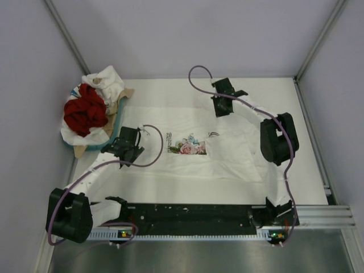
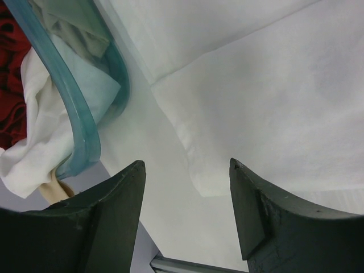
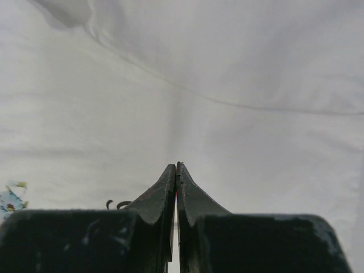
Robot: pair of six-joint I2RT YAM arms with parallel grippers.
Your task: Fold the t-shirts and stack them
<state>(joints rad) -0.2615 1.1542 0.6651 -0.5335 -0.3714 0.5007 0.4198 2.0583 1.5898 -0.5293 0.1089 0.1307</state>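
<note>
The white t-shirt (image 1: 233,156) needs to be pulled straight for folding, so my left gripper will next pick it up by its near edge beside the tray.
A white t-shirt (image 1: 233,156) with a pink-green floral print (image 1: 190,147) lies spread flat on the table. My left gripper (image 1: 133,149) is open and empty over the shirt's hem end (image 2: 227,131), beside the tray; its fingertips (image 2: 139,170) stand wide apart. My right gripper (image 1: 219,108) is shut with nothing between its jaws, at the far edge of the shirt; the right wrist view shows its tips (image 3: 176,166) closed over smooth white cloth (image 3: 239,74). Deep red shirts (image 1: 84,114) and crumpled white shirts (image 1: 105,79) are heaped in the tray.
The teal-rimmed tray (image 1: 96,147) stands at the table's left, its rim (image 2: 85,131) close to my left gripper. Grey walls enclose the table on three sides. A black rail (image 1: 193,213) runs along the near edge between the arm bases.
</note>
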